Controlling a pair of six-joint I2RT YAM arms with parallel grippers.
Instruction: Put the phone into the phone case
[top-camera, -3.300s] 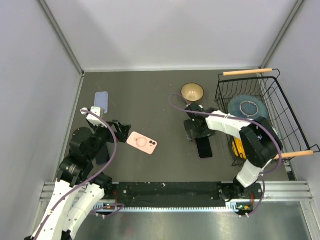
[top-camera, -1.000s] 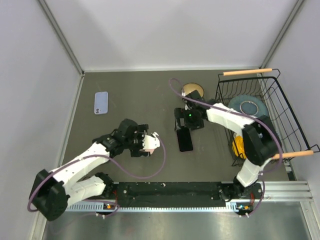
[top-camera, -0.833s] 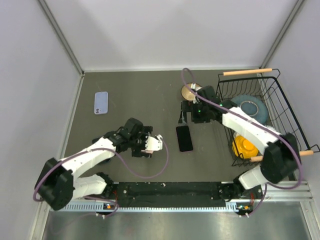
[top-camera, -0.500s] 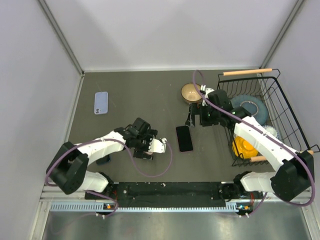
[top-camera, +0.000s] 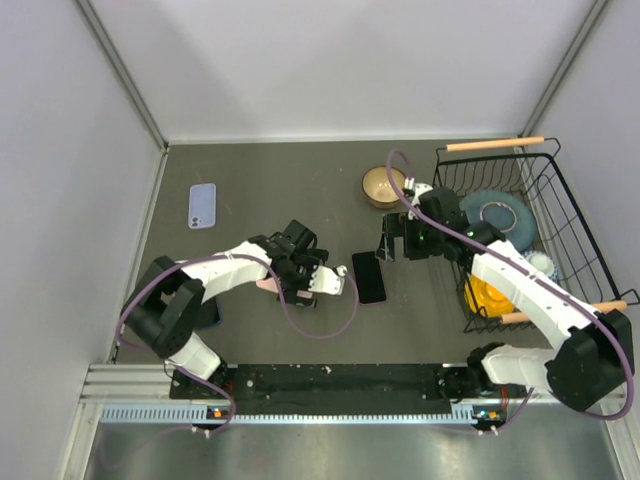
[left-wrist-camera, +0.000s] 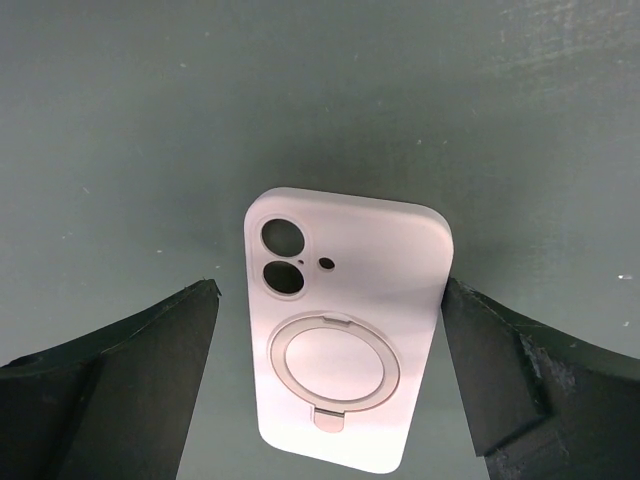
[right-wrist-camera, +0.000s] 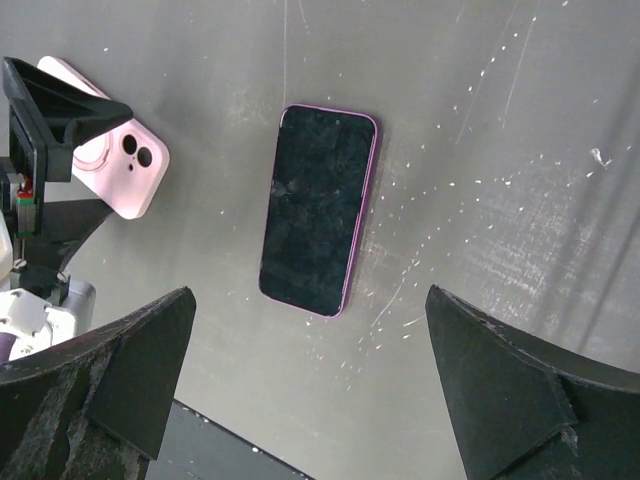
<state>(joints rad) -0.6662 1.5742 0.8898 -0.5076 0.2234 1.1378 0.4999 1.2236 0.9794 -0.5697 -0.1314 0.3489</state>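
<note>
My left fingers surround both long pink phone case edges and should close to catch it.
The black phone (top-camera: 368, 277) lies screen up on the dark table, and its purple rim shows in the right wrist view (right-wrist-camera: 318, 208). The pink phone case (left-wrist-camera: 340, 340) lies back up with its ring stand showing; from the top only a sliver (top-camera: 266, 285) shows under the left arm. My left gripper (top-camera: 298, 268) is open and straddles the case (left-wrist-camera: 330, 300). The right finger (left-wrist-camera: 500, 370) touches the case's edge, and there is a gap at the left finger (left-wrist-camera: 150, 370). My right gripper (top-camera: 394, 242) is wide open and empty, raised just to the right of the phone's far end (right-wrist-camera: 308, 300).
A light blue phone case (top-camera: 202, 205) lies at the far left. A tan bowl (top-camera: 384, 185) stands behind the right gripper. A black wire basket (top-camera: 545, 190) at the right holds a blue plate and a yellow object. The left arm's white wrist and purple cable lie beside the phone.
The right gripper slid the phone left, let go and pulled back to the right. The left arm swung right and settled over the pink case.
</note>
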